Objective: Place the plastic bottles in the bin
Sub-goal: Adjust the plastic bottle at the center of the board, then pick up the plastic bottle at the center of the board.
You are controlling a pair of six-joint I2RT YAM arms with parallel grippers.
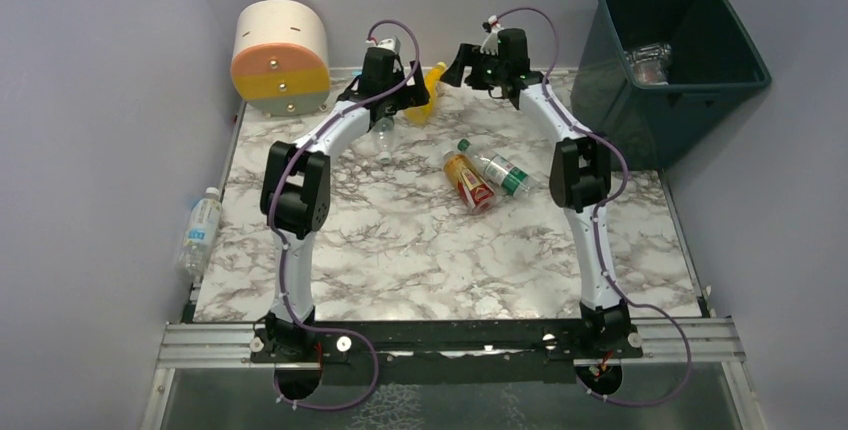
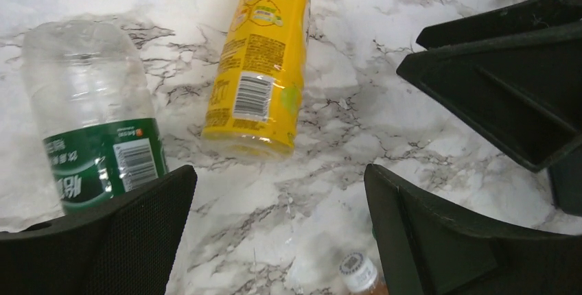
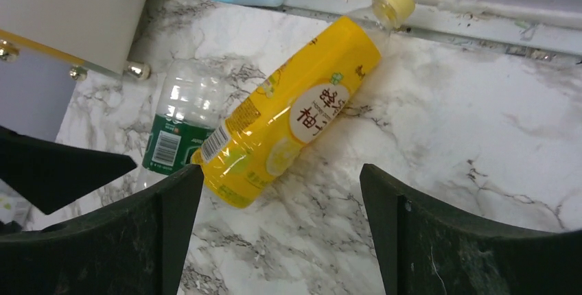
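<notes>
Next, my left gripper grabs the yellow plastic bottle by its base end [image 1: 418, 113] [image 2: 253, 112], leaving the cap end free for my right gripper's handover.
A yellow plastic bottle [image 1: 431, 89] [image 2: 257, 68] [image 3: 295, 113] lies at the back of the marble table between both grippers. A clear bottle with a green label [image 1: 382, 136] [image 2: 92, 116] [image 3: 182, 120] lies beside it. My left gripper [image 1: 405, 100] [image 2: 281, 226] is open over bare marble just short of the yellow bottle's base. My right gripper [image 1: 462, 66] [image 3: 281, 233] is open too, holding nothing, the yellow bottle just beyond its left finger. A red-labelled bottle [image 1: 468, 180] and a green-labelled one [image 1: 497, 171] lie mid-table. The dark teal bin [image 1: 700, 90] stands back right with a clear bottle [image 1: 650, 62] inside.
A round cream, orange and yellow drum [image 1: 280, 55] [image 3: 75, 14] stands at the back left. Another bottle [image 1: 200, 230] lies off the table's left edge. A white-capped bottle top [image 2: 360, 273] shows under my left gripper. A metal rail runs along the back edge by the wall.
</notes>
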